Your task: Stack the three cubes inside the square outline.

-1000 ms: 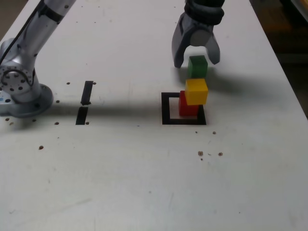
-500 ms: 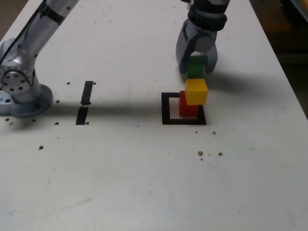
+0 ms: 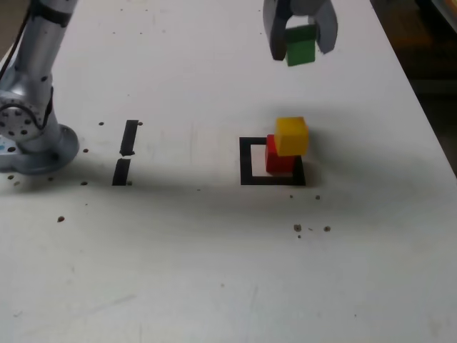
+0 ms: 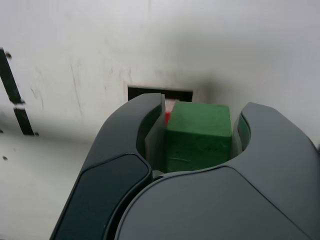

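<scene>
The green cube should stay in my gripper until it is on the yellow cube. In the exterior view it is above and short of the yellow cube, so I should first move it about 9 cm across, toward the yellow cube, and lower it about 6 cm before letting go.
My gripper [image 3: 300, 44] is shut on the green cube [image 3: 300, 44], held well above the table at the top of the exterior view. In the wrist view the green cube [image 4: 198, 136] fills the space between the two grey fingers [image 4: 125, 150]. The yellow cube [image 3: 291, 136] rests on the red cube [image 3: 278, 158], shifted a little toward the exterior view's right. Both stand in the right part of the square outline [image 3: 247, 161], a black tape frame with a white centre. A sliver of red [image 4: 167, 118] and the outline's edge [image 4: 159, 92] show past the green cube in the wrist view.
The arm's grey base [image 3: 28, 136] stands at the exterior view's left. Two short black tape strips [image 3: 126, 151] lie between the base and the outline. Small brown crumbs [image 3: 312, 229] dot the white table [image 3: 214, 264]. The table's right edge runs near a dark floor [image 3: 428, 64].
The gripper came down around the green cube behind the stack, shut on it, and has lifted it up off the table. The red and yellow cubes have not moved.
</scene>
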Controlling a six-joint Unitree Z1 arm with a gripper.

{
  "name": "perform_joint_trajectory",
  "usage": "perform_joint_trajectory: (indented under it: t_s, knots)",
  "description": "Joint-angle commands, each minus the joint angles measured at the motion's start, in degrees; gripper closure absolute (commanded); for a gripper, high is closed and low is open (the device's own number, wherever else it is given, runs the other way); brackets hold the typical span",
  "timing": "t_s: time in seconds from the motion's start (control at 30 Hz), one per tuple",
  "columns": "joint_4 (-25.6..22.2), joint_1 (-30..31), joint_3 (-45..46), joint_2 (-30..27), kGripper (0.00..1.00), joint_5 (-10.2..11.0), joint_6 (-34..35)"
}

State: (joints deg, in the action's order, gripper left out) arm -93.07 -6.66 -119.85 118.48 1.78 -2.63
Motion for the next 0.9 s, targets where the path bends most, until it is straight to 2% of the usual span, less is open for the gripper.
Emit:
perform_joint_trajectory:
  t_s: [0.0, 0.13, 0.37, 0.67, 0.87]
  knots:
    - [-0.8, 2.0, 0.1, -0.8, 0.78, -0.9, 1.4]
    - [-0.8, 6.8, 0.8, -1.2, 0.79, -1.9, 5.2]
    - [-0.7, 12.4, 2.6, 1.7, 0.79, -2.1, 9.1]
    - [-0.4, 12.5, 6.2, 3.5, 0.79, -1.7, 9.0]
    - [-0.2, 12.6, 6.0, 4.8, 0.79, -2.4, 9.0]
